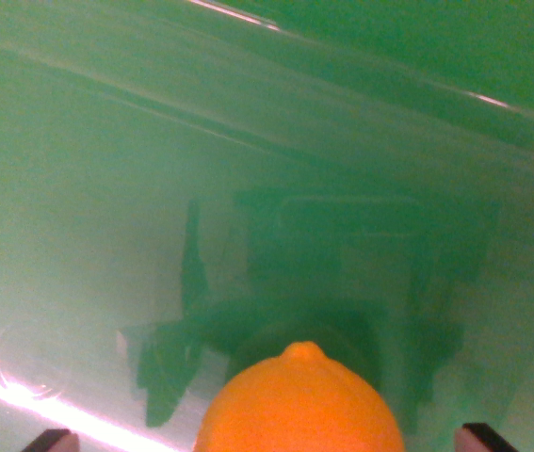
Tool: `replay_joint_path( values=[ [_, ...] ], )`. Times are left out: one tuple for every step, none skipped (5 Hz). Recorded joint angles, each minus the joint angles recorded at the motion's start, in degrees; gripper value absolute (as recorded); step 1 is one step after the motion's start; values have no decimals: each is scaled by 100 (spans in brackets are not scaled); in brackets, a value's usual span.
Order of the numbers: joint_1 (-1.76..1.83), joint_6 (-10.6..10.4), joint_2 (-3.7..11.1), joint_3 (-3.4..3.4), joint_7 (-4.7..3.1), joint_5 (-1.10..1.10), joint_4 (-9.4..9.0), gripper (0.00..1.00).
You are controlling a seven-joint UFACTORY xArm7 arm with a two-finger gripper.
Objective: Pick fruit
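I should next pick the orange fruit by its rounded sides below the small nub [299, 414].
An orange-yellow fruit [299, 405] with a small nub on top fills the bottom middle of the wrist view, cut off by the lower edge. My gripper [268, 441] is open around it. One dark fingertip [52, 439] shows at the bottom left and the other at the bottom right, each well apart from the fruit's sides. The fruit lies on a glossy green surface [106, 235]. A dark reflection or shadow of the gripper [323, 254] spreads across that surface above the fruit.
A pale, translucent green band [276, 85] runs diagonally across the top, like the wall or rim of a plastic container. A bright streak of light [69, 410] crosses the bottom left. A faint round mark [26, 363] sits near it.
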Motion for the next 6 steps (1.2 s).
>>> replay_joint_path(
  values=[
    [0,0,0,0,0,0,0,100],
    [0,0,0,0,0,0,0,100],
    [0,11,-3,0,0,0,8,100],
    [0,11,-3,0,0,0,8,100],
    [0,54,-15,0,0,1,39,100],
    [0,54,-15,0,0,1,39,100]
  ],
)
